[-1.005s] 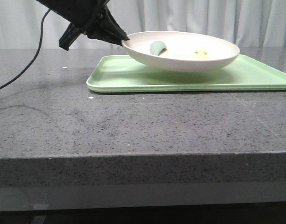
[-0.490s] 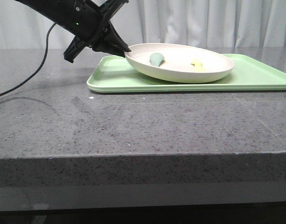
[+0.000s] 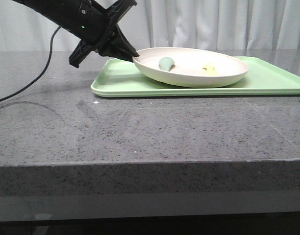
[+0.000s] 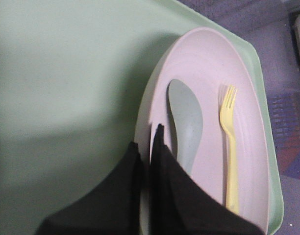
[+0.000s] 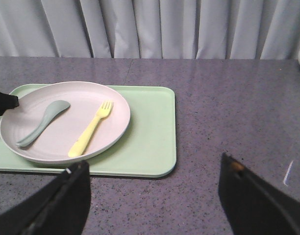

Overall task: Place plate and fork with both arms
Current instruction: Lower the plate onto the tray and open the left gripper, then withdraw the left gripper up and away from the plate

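The cream plate's base rests on the light green tray (image 3: 272,83) and the plate would lie flat, so it is time for my left gripper to open now.
The cream plate (image 3: 228,76) lies on the light green tray (image 3: 272,83), its left rim perhaps slightly raised. My left gripper (image 3: 132,54) is shut on that left rim; the wrist view shows its black fingers (image 4: 148,139) pinching the plate's (image 4: 209,63) edge. On the plate lie the pale yellow fork (image 4: 230,142) and a teal spoon (image 4: 187,122). The fork (image 5: 91,129) is toward the plate's (image 5: 121,117) right half. My right gripper (image 5: 154,164) is open and empty, above the table near the tray's front right corner, out of the front view.
The tray (image 5: 150,142) has bare room to the right of the plate. Grey stone table (image 3: 150,132) spreads in front of it to the front edge. A black cable (image 3: 27,73) hangs at the left. Curtains close off the back.
The plate, held higher and tilted a second ago, has come down onto the tray with the left gripper still on its rim. The left arm dropped lower with it.
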`<control>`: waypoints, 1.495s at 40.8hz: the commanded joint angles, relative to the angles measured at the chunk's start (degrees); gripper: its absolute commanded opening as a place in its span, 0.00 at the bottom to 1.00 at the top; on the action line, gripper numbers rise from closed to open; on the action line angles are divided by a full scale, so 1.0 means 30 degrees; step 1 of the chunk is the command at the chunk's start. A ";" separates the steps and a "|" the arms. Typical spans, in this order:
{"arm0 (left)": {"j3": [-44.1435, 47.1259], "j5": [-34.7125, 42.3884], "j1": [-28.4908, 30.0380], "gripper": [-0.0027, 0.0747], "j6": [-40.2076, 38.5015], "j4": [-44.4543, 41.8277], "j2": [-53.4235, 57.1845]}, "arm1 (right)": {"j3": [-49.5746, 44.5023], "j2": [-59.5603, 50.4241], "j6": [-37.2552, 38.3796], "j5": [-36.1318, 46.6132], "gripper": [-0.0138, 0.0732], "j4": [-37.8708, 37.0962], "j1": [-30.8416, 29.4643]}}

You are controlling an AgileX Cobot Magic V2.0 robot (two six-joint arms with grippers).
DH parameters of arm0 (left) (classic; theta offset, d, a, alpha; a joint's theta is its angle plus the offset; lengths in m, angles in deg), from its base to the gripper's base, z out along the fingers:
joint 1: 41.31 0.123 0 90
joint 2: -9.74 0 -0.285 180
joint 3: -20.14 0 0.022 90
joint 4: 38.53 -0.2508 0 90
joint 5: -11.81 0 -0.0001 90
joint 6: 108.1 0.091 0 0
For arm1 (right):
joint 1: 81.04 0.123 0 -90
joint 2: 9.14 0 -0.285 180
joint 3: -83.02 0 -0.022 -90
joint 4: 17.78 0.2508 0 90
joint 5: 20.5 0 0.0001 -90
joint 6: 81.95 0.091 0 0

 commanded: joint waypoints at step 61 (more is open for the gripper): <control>0.1515 -0.1017 0.2192 0.01 -0.0178 -0.8001 0.7688 | 0.0693 0.0246 -0.0177 0.1359 0.81 0.0093 -0.0067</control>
